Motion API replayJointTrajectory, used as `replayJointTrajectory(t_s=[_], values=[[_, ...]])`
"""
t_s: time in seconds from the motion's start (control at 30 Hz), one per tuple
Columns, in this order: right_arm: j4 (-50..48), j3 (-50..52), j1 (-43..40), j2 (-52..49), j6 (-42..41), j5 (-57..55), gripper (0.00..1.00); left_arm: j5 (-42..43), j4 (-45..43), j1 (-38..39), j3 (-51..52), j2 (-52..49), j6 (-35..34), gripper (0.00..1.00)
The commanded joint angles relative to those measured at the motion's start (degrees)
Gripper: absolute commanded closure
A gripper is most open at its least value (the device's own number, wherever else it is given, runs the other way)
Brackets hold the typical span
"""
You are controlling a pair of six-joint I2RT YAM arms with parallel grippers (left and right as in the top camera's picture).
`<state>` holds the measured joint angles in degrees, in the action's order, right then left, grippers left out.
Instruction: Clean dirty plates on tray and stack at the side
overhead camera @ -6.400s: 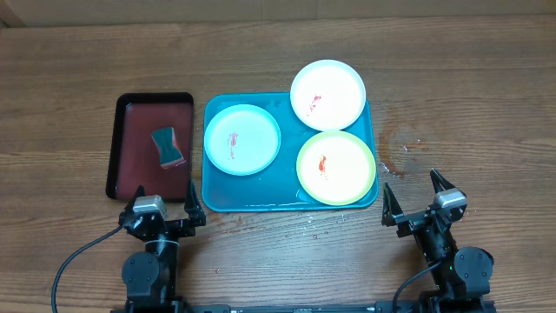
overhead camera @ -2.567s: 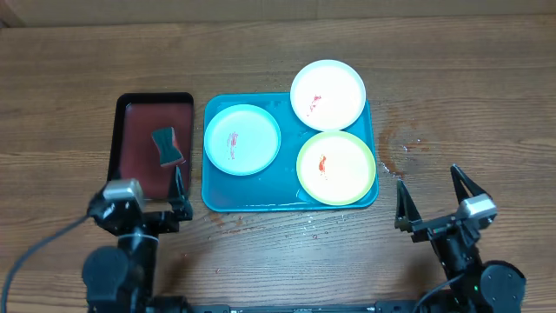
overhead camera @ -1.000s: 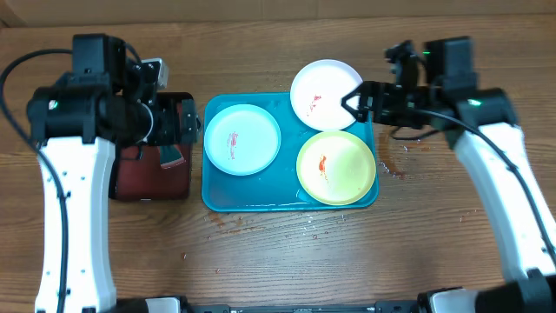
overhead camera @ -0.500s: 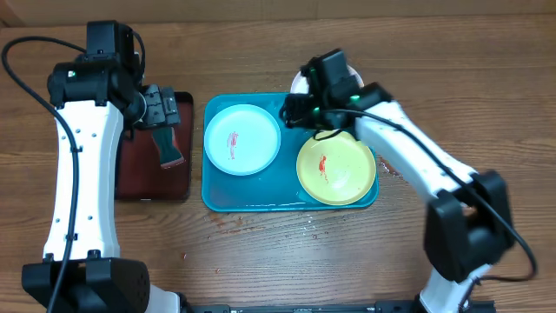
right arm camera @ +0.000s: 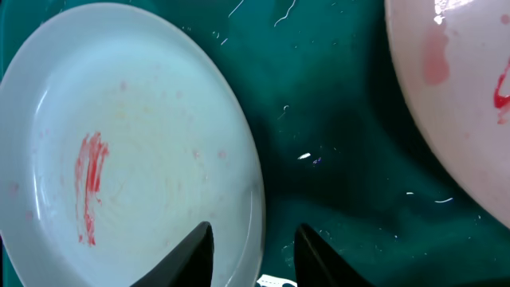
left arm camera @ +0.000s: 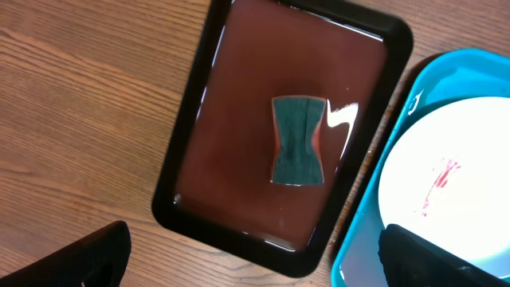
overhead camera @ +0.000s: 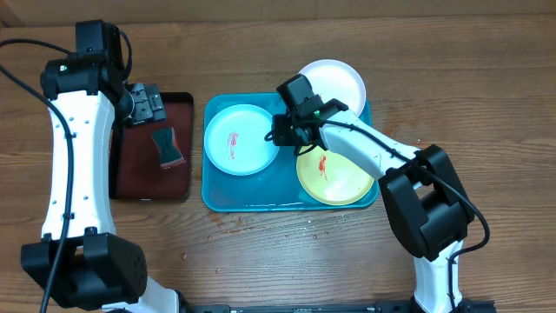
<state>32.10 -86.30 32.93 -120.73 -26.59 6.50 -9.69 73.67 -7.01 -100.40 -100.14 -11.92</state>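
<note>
I need to reach the green sponge with my left gripper and grab it by its narrow middle. The sponge's wider ends then stay free to clean the dirty plates.
Three dirty plates lie on the turquoise tray [overhead camera: 252, 204]: a light blue plate [overhead camera: 234, 139] with a red smear at left, a white plate [overhead camera: 334, 83] at the back right, and a yellow-green rimmed plate [overhead camera: 343, 174] at the front right. My right gripper [overhead camera: 280, 132] reaches over the tray. In the right wrist view this gripper [right arm camera: 255, 255] straddles the right rim of the light blue plate [right arm camera: 127, 159], jaws narrowed with a gap on each side of the rim. My left gripper [left arm camera: 259, 267] hangs wide open above the black tray, holding nothing.
A black tray [overhead camera: 148, 183] with a dark red inside stands left of the turquoise one and holds a green sponge [left arm camera: 299, 139]. The white plate [right arm camera: 462, 80] shows at the right wrist view's upper right. Water drops mark the wood near the tray's right side.
My right gripper swung left from beside the white plate to the light blue plate's right rim, and its jaws narrowed. The left arm shifted slightly up, still open above the black tray.
</note>
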Motion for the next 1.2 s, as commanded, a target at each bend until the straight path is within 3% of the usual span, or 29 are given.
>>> replayJointTrajectory(t_s=[0.0,0.57,0.8,1.0,1.17], values=[[-0.4,-1.5,0.9,-0.7,-0.7,-4.5,0.67,-0.8,-0.1,-0.2,-1.2,-1.4,-1.0,0.00],[0.7,-1.0,1.9,-2.9,-5.0,-5.4,0.90,-0.9,1.0,-0.3,-1.2,-8.9,-3.0,0.09],[0.8,-0.7,2.0,-2.9,-5.2,-5.4,0.96,-0.9,0.0,-0.5,0.8,-10.5,-3.5,0.21],[0.8,-0.7,2.1,-2.9,-5.2,-5.4,0.96,-0.8,-3.4,-0.5,2.0,-14.8,-3.3,0.44],[0.9,-0.7,2.1,-2.9,-5.2,-5.4,0.96,5.1,-6.1,-0.5,2.0,-19.9,2.1,0.45]])
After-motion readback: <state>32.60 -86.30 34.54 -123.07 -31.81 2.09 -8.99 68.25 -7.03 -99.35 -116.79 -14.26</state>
